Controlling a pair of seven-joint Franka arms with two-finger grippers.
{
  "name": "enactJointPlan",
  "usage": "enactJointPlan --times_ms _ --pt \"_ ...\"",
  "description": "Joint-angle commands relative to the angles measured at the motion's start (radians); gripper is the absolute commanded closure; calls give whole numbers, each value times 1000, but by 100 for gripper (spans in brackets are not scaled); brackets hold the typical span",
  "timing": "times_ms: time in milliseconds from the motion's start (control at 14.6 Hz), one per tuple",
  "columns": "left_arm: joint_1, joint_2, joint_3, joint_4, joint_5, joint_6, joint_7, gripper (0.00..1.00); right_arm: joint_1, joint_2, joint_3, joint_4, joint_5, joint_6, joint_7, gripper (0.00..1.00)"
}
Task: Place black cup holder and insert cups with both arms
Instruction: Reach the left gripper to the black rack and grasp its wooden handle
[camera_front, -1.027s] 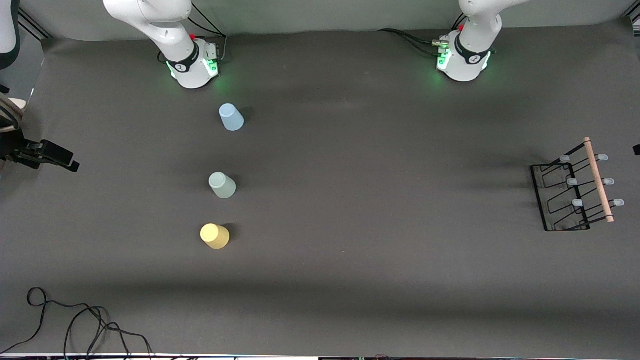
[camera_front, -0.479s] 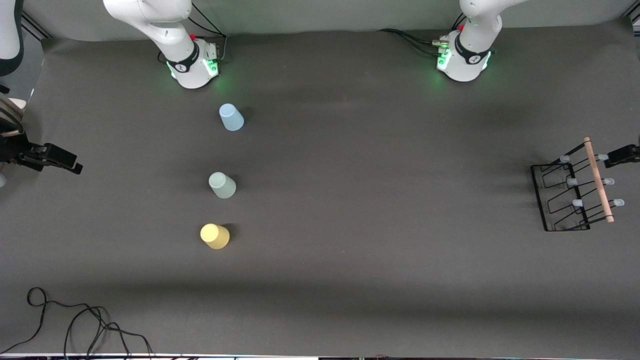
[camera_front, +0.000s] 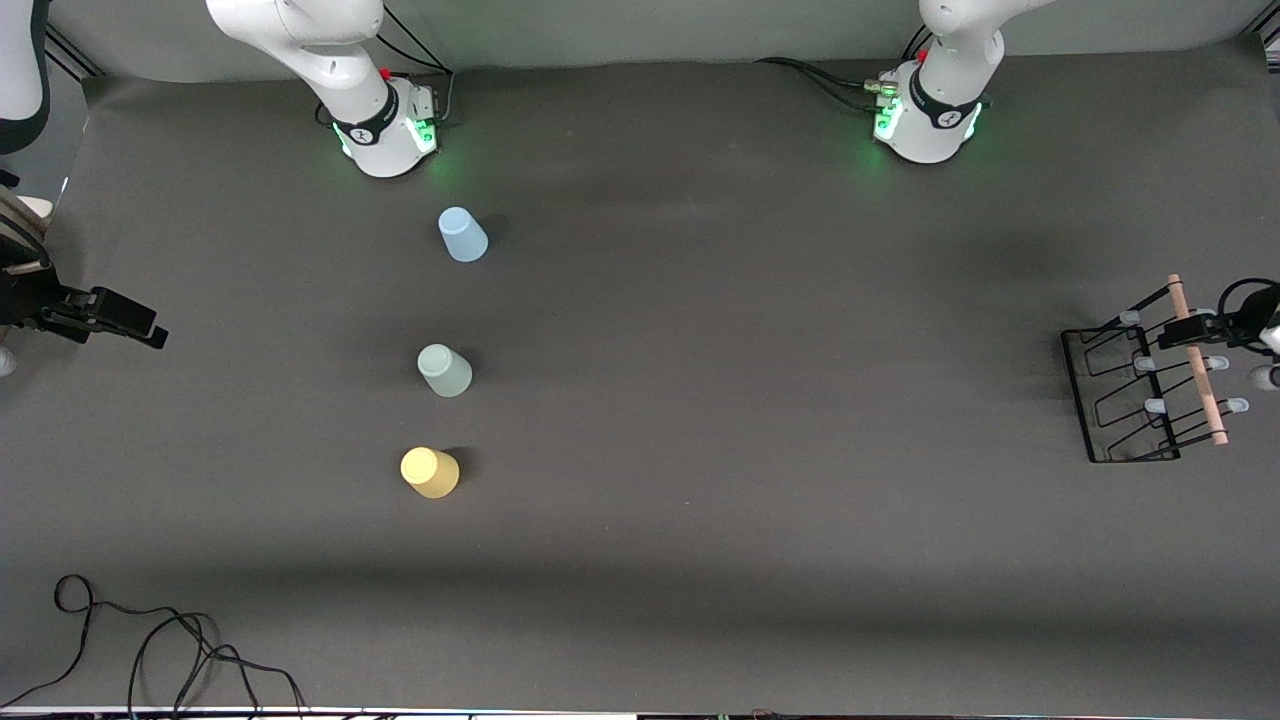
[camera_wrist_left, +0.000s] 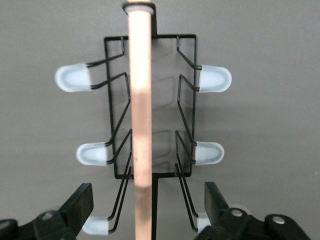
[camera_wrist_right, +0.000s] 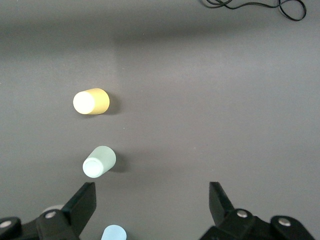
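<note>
The left gripper should next grab the black cup holder by its wooden rod handle (camera_front: 1200, 375) (camera_wrist_left: 142, 125), as this leaves the holder's pale-capped pegs free to take the cups.
The black cup holder (camera_front: 1125, 400) stands at the left arm's end of the table, its wooden rod handle (camera_front: 1200, 375) on top. My left gripper (camera_front: 1195, 331) is open over the handle's end nearer the bases. In the left wrist view the gripper (camera_wrist_left: 147, 192) straddles the rod (camera_wrist_left: 140, 100), with the fingers clear of it on both sides. Three cups stand upside down toward the right arm's end: pale blue (camera_front: 462, 235), pale green (camera_front: 444, 370), yellow (camera_front: 430, 472). My right gripper (camera_front: 130, 325) is open and empty over the table's edge at the right arm's end. The right wrist view shows the right gripper (camera_wrist_right: 152, 192) and the cups.
Loose black cables (camera_front: 150, 640) lie at the front corner at the right arm's end. The holder's pale-capped prongs (camera_wrist_left: 215, 78) stick out on both sides of the rod.
My left gripper has come in from the view's edge to over the holder's handle. My right gripper has shifted slightly toward the table. Cups and holder have not moved.
</note>
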Motion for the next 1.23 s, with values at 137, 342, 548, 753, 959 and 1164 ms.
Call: enactJointPlan --times_ms 137,342,548,753,959,1164 --pt "-1 -12 -1 -1 -3 -8 16 41 1 9 2 19 -12 -16 -12 0" --pt "2 -12 -1 5 -4 -1 27 100 1 9 2 19 -12 -16 -12 0" --pt "1 -12 -1 14 -3 8 28 100 1 7 2 17 -12 -16 -14 0" --pt "2 -15 -2 34 -4 8 30 100 1 9 2 17 -12 -16 -12 0" --pt "2 -44 -5 91 -18 -45 40 100 1 9 2 17 -12 -16 -12 0" --pt "-1 -58 -5 236 -72 -209 45 100 0 9 2 17 -12 -16 -14 0"
